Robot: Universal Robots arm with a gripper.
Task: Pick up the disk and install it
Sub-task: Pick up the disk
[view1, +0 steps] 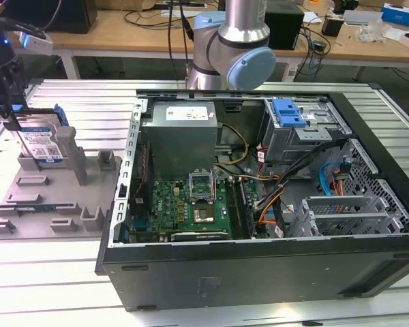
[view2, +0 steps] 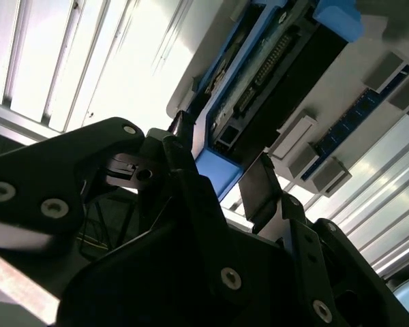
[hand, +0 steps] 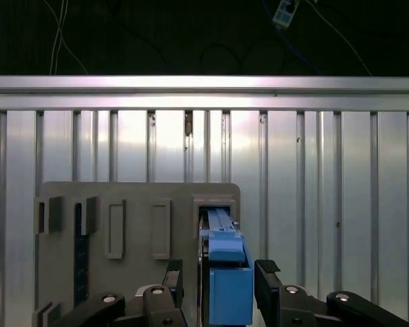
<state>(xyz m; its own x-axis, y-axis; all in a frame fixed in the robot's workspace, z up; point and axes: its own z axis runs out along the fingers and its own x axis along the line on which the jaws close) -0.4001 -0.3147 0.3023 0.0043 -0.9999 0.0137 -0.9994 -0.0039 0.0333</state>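
My fingers are on both sides of the blue bracket [hand: 230,286], which stands on the grey fixture plate [hand: 140,238]. My gripper should close on the bracket now.
The disk [view1: 42,144] stands on edge in a slot of the grey fixture plate [view1: 27,201] at the exterior view's left, its blue carrier bracket around a silver body with a blue-and-white label. My gripper [view1: 12,117] hangs right over it, coming down from above. In the first wrist view the blue bracket of the disk [hand: 228,286] sits between my two black fingers, with the gripper [hand: 220,276] open and a small gap on each side. The second wrist view shows the disk [view2: 259,75] end-on between the fingertips of the gripper [view2: 218,163].
An open computer case [view1: 259,272] lies in the middle of the ribbed metal table, with a motherboard, cables and a drive cage with a blue latch [view1: 290,112]. A grey upright post [view1: 77,153] stands beside the disk. The arm's base [view1: 232,48] rises behind the case.
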